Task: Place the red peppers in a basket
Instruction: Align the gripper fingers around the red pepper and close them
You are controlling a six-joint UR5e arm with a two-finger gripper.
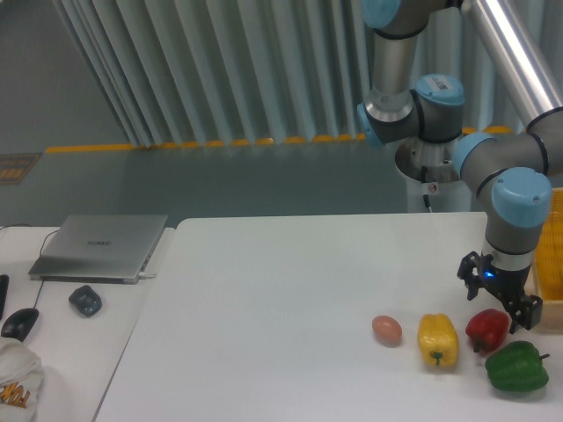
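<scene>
My gripper grabs the pepper by its rounded body (489, 329) next, to put it in the yellow basket (551, 255).
The red pepper (486, 330) sits on the white table near the right front, between a yellow pepper (437, 339) and a green pepper (516, 367). My gripper (498, 294) hangs just above and behind the red pepper, its fingers spread wide and holding nothing. Only a strip of the yellow lattice basket (551, 255) shows at the right edge of the view, right of the gripper.
A brown egg (386, 330) lies left of the yellow pepper. On the side table at left are a closed laptop (101, 246), a grey mouse (85, 300), a black mouse (18, 323) and a cloth (18, 380). The arm's base (422, 158) stands behind the table.
</scene>
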